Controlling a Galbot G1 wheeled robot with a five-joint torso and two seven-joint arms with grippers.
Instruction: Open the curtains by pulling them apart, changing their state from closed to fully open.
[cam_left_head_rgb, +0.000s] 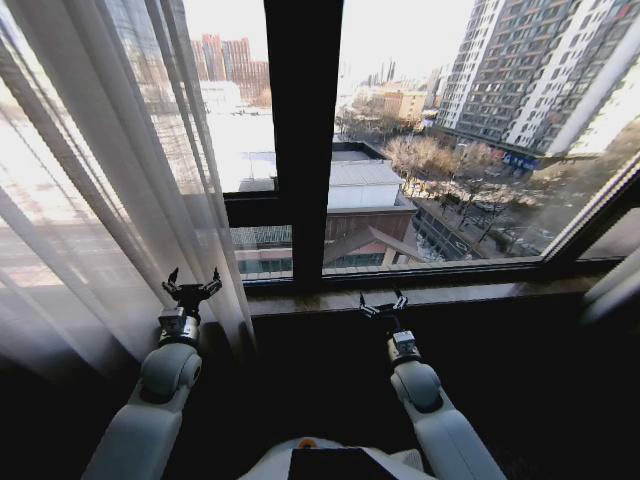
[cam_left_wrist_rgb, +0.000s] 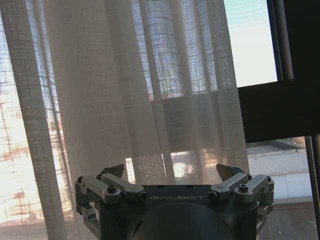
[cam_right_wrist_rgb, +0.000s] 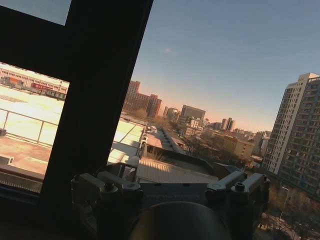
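Observation:
I need to grab the curtain's gathered inner edge (cam_left_head_rgb: 220, 260) with my left gripper next. The pleats bunch up there, while the rest of the curtain spreads wide and slack (cam_left_head_rgb: 60, 230).
The left panel of the sheer white curtains (cam_left_head_rgb: 120, 180) hangs gathered over the left part of the window, its pleats slanting down to the right. My left gripper (cam_left_head_rgb: 192, 283) is open just in front of the panel's inner edge, low down near sill height. In the left wrist view the curtains (cam_left_wrist_rgb: 115, 90) hang close beyond the open left gripper (cam_left_wrist_rgb: 172, 172), with no fabric between the fingers. My right gripper (cam_left_head_rgb: 384, 304) is open and empty before the sill, right of the centre frame. A pale fold of fabric (cam_left_head_rgb: 612, 285) shows at the far right edge.
A dark vertical window frame bar (cam_left_head_rgb: 303, 130) splits the glass in the middle, with a crossbar (cam_left_head_rgb: 250, 208) on its left. The window sill (cam_left_head_rgb: 450, 293) runs below the glass. The right wrist view looks past the open right gripper (cam_right_wrist_rgb: 180, 175) at the frame bar (cam_right_wrist_rgb: 95, 100) and the city outside.

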